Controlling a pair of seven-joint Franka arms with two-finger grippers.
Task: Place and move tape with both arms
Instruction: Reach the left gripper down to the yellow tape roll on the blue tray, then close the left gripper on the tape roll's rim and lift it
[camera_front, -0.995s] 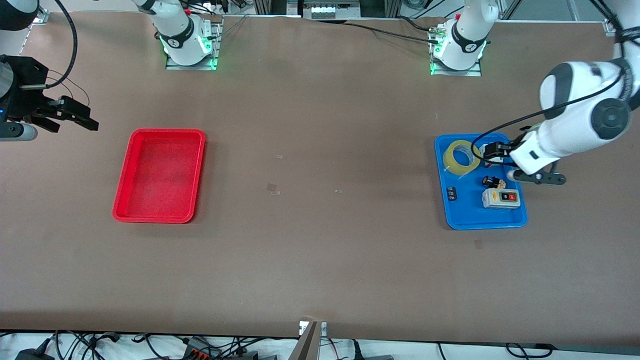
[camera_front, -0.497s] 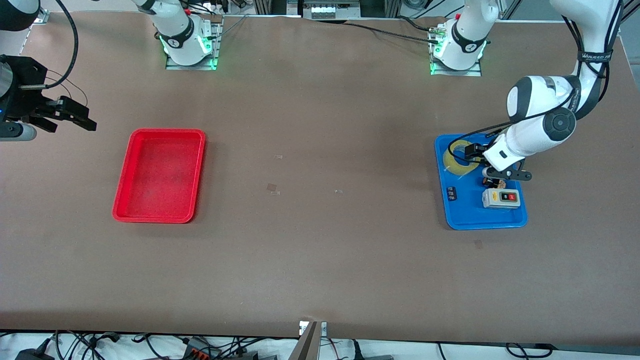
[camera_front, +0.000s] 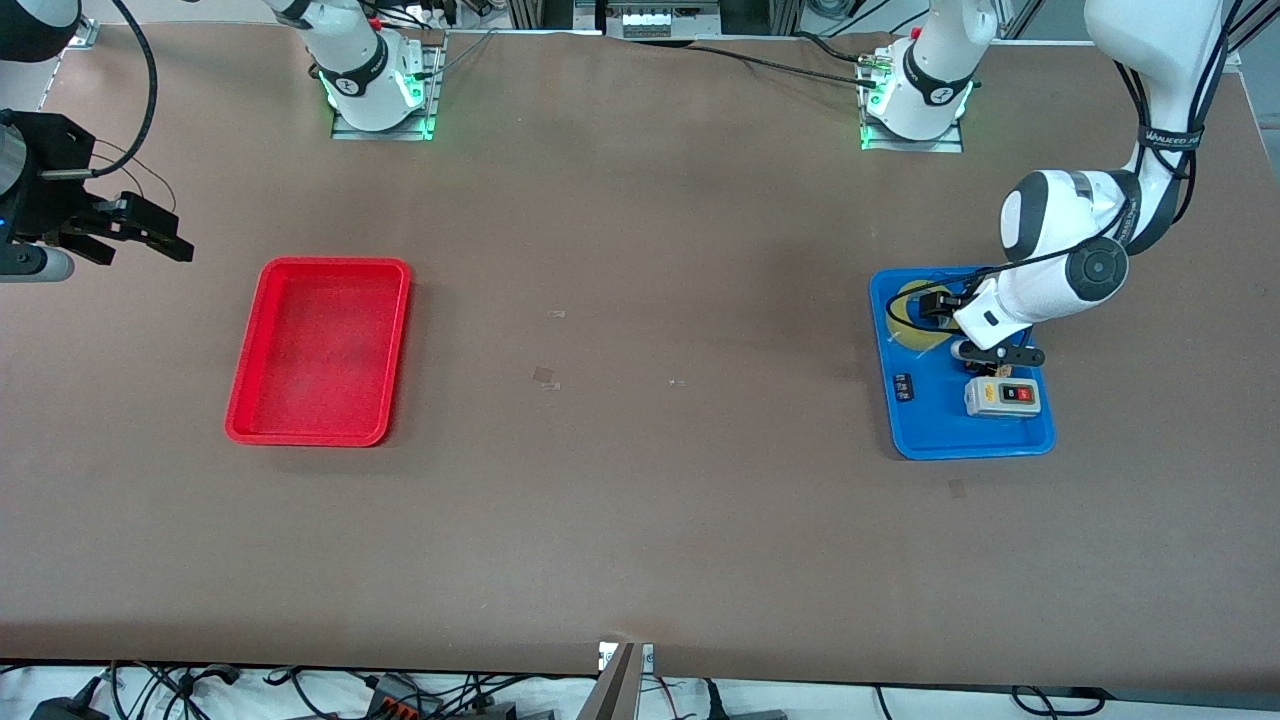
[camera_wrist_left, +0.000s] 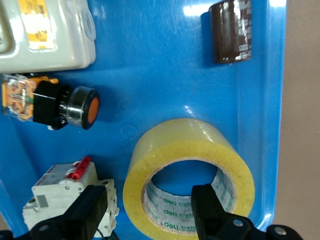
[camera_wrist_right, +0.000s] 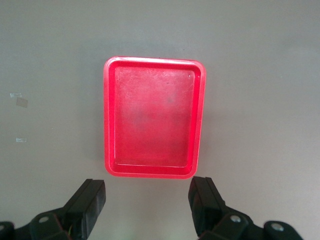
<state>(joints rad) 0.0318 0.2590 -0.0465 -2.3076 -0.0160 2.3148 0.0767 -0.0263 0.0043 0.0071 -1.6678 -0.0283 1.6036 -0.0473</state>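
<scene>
My left fingers reach around the side of the tape, beside the breaker (camera_wrist_left: 65, 190), and would hold the tape if they closed now, so it is time to close my left gripper.
The yellowish tape roll (camera_front: 908, 335) lies flat in the blue tray (camera_front: 930, 430), at the tray's end farther from the front camera. My left gripper (camera_front: 935, 310) is down on it and open. In the left wrist view the left gripper (camera_wrist_left: 150, 210) straddles the wall of the tape (camera_wrist_left: 175, 145), with one finger inside the hollow core and one outside beside a white breaker (camera_wrist_left: 65, 190). My right gripper (camera_front: 150, 240) waits open and empty in the air near the right arm's end of the table. In the right wrist view the right gripper (camera_wrist_right: 150, 205) hangs beside the red tray (camera_wrist_right: 155, 115).
The blue tray (camera_wrist_left: 150, 60) also holds a grey-white switch box (camera_front: 1002, 397), an orange push button (camera_wrist_left: 65, 107) and a dark cylinder (camera_wrist_left: 231, 32). The red tray (camera_front: 320, 350) holds nothing. Bare brown table lies between the trays.
My left arm has swung in over the blue tray and come down, bringing its open gripper onto the tape roll. The right arm has not moved.
</scene>
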